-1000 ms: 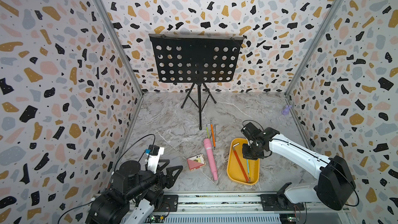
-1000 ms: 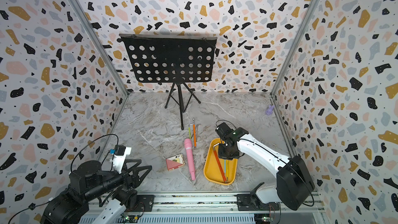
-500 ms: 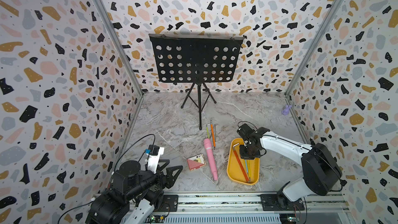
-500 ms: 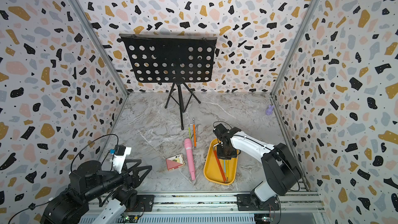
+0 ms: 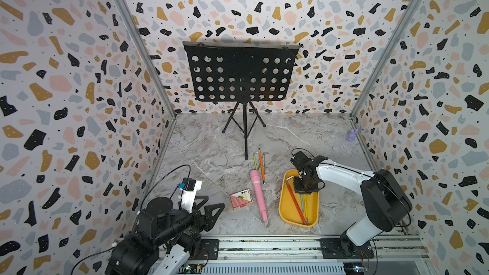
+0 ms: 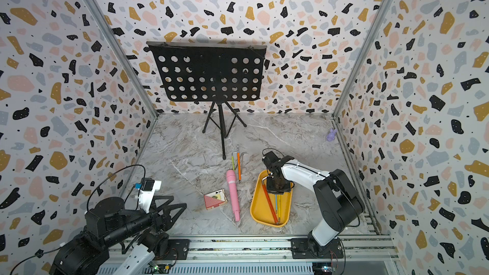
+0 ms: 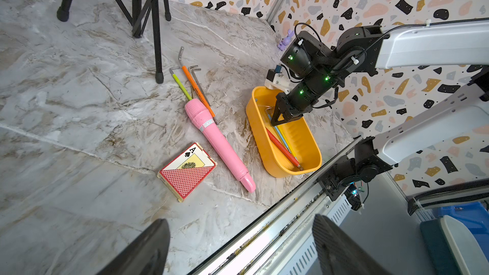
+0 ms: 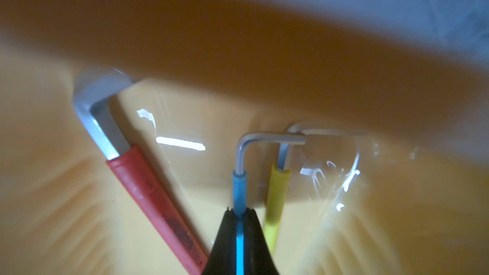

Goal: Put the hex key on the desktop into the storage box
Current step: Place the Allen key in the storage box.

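The blue hex key's bent end [image 8: 270, 136] touches the yellow hex key's bent end on the bottom of the box. The blue hex key would stay there if I opened now, so my right gripper should open.
The yellow storage box [image 5: 312, 208] [image 6: 287, 208] [image 7: 264, 144] sits on the marble desktop [image 5: 211, 154] near the front right. My right gripper [image 5: 303, 193] [image 6: 275, 193] [image 7: 275, 124] [image 8: 239, 211] reaches down into it, shut on a blue-sleeved hex key [image 8: 239, 189] [image 7: 279, 133]. A red hex key [image 8: 148, 189] [image 5: 295, 202] and a yellow one [image 8: 276, 194] lie in the box beside it. On the desktop lie an orange hex key [image 5: 261, 165] [image 7: 195, 88], a yellow-green one [image 7: 181, 85] and a bare metal one [image 7: 198, 83]. My left gripper [image 5: 209, 212] [image 7: 238, 247] is open and empty at the front left.
A pink stick [image 5: 258, 194] lies left of the box, with a red playing-card box [image 5: 240, 199] beside it. A black music stand [image 5: 244, 75] stands at the back middle. A small purple figure [image 5: 352, 135] sits by the right wall. A metal rail [image 5: 264, 244] runs along the front edge.
My right gripper has shifted a little left and lower inside the storage box, still holding the blue hex key, and its elbow has swung inward. The left arm has not moved.
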Robot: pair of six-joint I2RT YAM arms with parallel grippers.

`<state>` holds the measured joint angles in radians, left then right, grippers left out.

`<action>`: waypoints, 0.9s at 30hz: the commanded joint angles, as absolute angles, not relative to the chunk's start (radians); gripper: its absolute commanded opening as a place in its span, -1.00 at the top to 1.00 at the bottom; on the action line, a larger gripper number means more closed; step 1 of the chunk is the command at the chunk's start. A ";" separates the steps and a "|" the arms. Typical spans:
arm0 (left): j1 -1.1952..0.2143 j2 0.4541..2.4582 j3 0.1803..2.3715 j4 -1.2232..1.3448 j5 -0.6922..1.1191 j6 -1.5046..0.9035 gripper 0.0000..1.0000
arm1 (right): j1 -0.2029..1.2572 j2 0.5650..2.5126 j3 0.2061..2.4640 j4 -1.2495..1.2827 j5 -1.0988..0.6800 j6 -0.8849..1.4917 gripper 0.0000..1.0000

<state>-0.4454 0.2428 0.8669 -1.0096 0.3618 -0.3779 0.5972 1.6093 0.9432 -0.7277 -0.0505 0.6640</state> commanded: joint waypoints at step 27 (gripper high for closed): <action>-0.441 0.253 0.883 -0.989 0.373 -0.370 -0.77 | 0.633 1.522 1.286 -0.932 -0.048 0.662 0.43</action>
<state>-0.4454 0.2428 0.8669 -1.0096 0.3618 -0.3779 0.6250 1.4967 1.2251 -0.8852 -0.0376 0.6617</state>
